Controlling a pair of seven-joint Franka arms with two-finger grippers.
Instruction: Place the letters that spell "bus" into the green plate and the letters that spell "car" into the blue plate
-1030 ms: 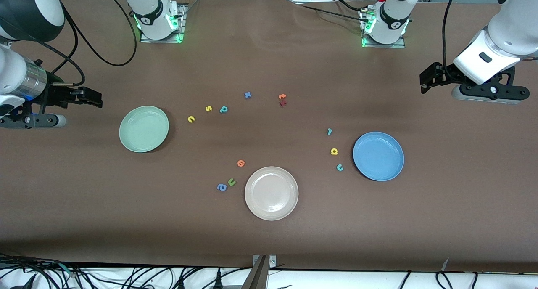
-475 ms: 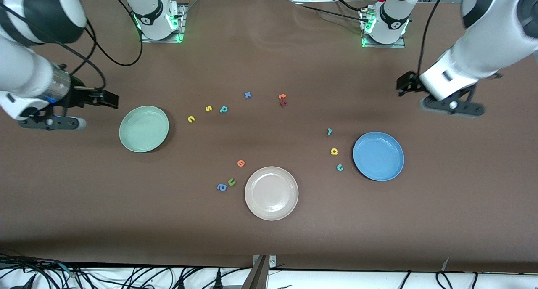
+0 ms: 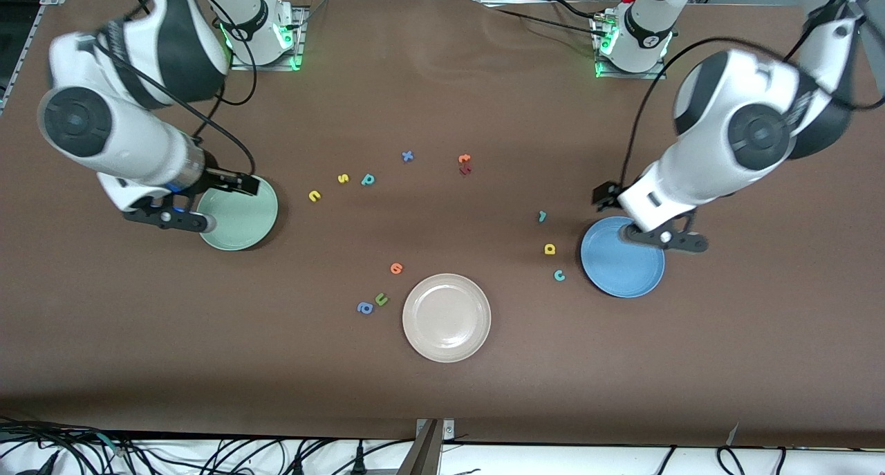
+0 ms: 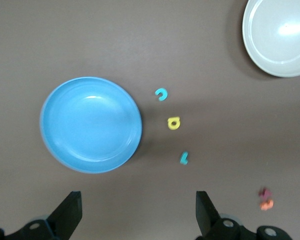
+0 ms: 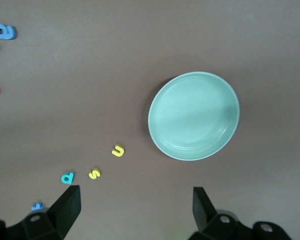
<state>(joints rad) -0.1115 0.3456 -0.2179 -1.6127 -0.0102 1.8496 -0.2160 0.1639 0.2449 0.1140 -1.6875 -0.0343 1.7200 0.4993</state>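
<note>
I will next grab the yellow "a" by its outer edges with my left gripper, to help spell "car" in the blue plate (image 3: 626,267) (image 4: 91,124).
The green plate (image 3: 237,216) (image 5: 194,115) lies toward the right arm's end. Beside it are the yellow "u" (image 3: 314,196) (image 5: 118,150), yellow "s" (image 3: 343,178) (image 5: 94,173) and teal "b" (image 3: 368,180) (image 5: 67,177). My right gripper (image 3: 237,183) (image 5: 135,212) hangs open and empty over the table at that plate's rim. The blue plate (image 3: 626,267) (image 4: 91,124) lies toward the left arm's end, with the teal "r" (image 3: 542,216) (image 4: 184,158), yellow "a" (image 3: 550,249) (image 4: 173,123) and teal "c" (image 3: 559,275) (image 4: 161,94) beside it. My left gripper (image 3: 603,195) (image 4: 137,217) hangs open and empty by its rim.
A beige-white plate (image 3: 446,317) (image 4: 280,37) sits nearest the front camera. Beside it are an orange letter (image 3: 396,268), an olive "u" (image 3: 381,299) and a blue "a" (image 3: 364,308). A blue "x" (image 3: 407,156) and orange and red letters (image 3: 464,164) lie farther back.
Both arms have swung in from the table's ends, the right gripper to the green plate and the left gripper to the blue plate. No letter or plate has moved.
</note>
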